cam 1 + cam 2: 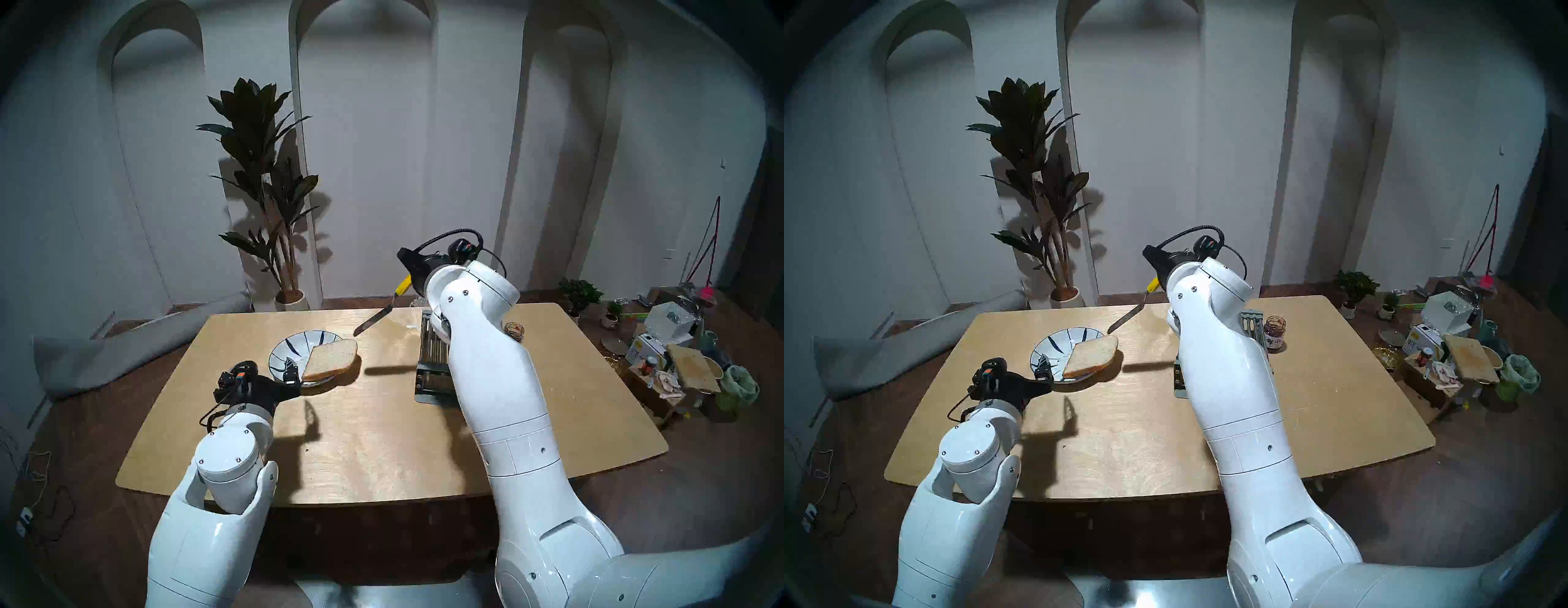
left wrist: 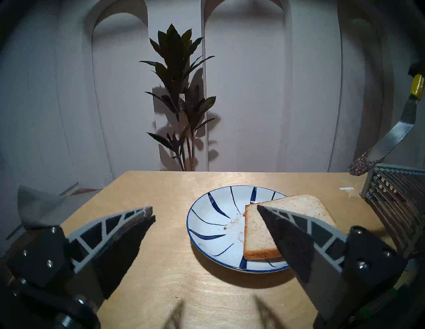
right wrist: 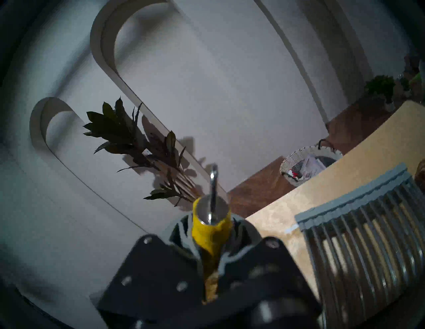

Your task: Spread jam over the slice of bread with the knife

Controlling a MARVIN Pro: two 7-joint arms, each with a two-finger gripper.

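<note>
My left gripper will next grab the plate's bare rim away from the bread, since the bread covers one side of the plate and hangs over its rim.
The slice of bread (image 1: pixel 331 361) lies on the right side of a blue-and-white plate (image 1: pixel 288 346), its edge over the rim. My right gripper (image 1: pixel 413 271) is shut on the yellow handle of the knife (image 1: pixel 375 320) and holds it in the air, blade slanting down towards the plate's far right. A dab of the dark red jam (image 2: pixel 360 165) sticks to the blade tip. The jam jar (image 1: pixel 1275 333) stands open behind my right arm. My left gripper (image 1: pixel 292 374) is open and empty at the plate's near-left rim; in the left wrist view its right finger (image 2: pixel 299 241) covers part of the bread (image 2: pixel 299 204).
A grey slatted rack (image 1: pixel 432 356) stands on the wooden table (image 1: pixel 382 424) right of the plate, partly behind my right arm. A potted plant (image 1: pixel 271 204) and a basket (image 3: pixel 305 165) are on the floor behind the table. Clutter (image 1: pixel 679 352) lies on the floor at right.
</note>
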